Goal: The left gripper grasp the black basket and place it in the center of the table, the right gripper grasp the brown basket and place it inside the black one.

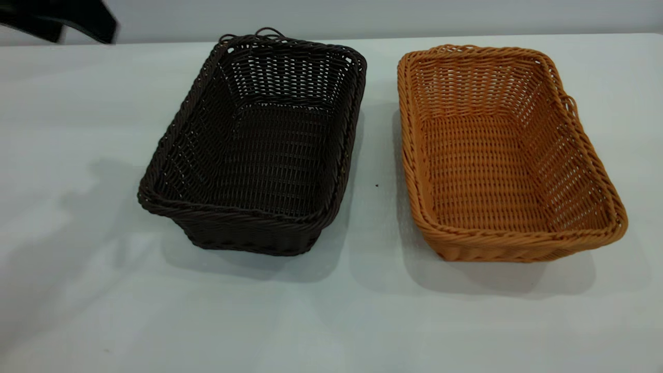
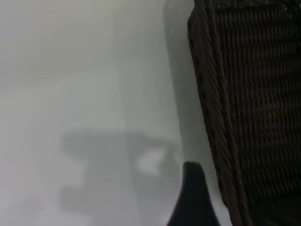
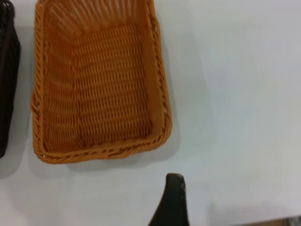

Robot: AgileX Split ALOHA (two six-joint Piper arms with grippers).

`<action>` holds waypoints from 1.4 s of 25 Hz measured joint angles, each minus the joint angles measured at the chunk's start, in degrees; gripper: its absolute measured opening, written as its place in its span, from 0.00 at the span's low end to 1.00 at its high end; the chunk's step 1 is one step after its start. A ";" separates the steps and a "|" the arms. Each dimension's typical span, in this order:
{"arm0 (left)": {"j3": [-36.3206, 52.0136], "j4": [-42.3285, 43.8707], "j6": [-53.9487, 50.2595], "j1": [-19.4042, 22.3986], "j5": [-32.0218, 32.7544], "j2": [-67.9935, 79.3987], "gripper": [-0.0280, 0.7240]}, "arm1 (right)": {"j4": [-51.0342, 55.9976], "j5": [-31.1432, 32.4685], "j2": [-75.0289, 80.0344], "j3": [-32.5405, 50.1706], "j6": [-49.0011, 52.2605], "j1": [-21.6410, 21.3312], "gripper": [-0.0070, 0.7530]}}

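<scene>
My left gripper takes hold of the black basket by its long side's rim (image 1: 191,105) next, so its inside stays free for the brown basket (image 1: 497,155).
The black basket (image 1: 259,150) stands on the table (image 1: 331,321) left of the middle, with its small loop at the far short end. The brown basket (image 1: 497,155) stands to its right, a narrow gap between them. Both are upright and hold nothing. A dark part of the left arm (image 1: 62,20) shows at the far left corner. In the left wrist view my left gripper (image 2: 190,200) hangs over the table just outside the black basket's wall (image 2: 249,103). In the right wrist view my right gripper (image 3: 171,200) is above bare table, apart from the brown basket (image 3: 99,84).
The table's far edge (image 1: 466,37) runs just behind both baskets, with a pale wall beyond. A small dark speck (image 1: 376,185) lies between the baskets. The arms cast soft shadows on the table at the left.
</scene>
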 joint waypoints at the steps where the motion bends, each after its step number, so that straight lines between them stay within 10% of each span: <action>1: -1.63 0.00 0.05 -0.07 -0.27 2.62 0.70 | 0.32 -0.36 1.31 0.00 0.73 0.00 0.80; 24: -25.74 -0.19 0.14 -5.10 -0.90 36.37 0.68 | 17.34 -13.70 35.67 -0.25 0.63 0.00 0.78; 32: -30.38 -0.47 0.46 -5.10 -0.75 38.53 0.15 | 35.36 -17.01 51.96 -0.50 -12.30 0.00 0.78; 35: -32.36 0.03 2.49 -5.10 0.25 37.64 0.15 | 45.30 -17.21 57.58 -0.63 -18.63 1.11 0.78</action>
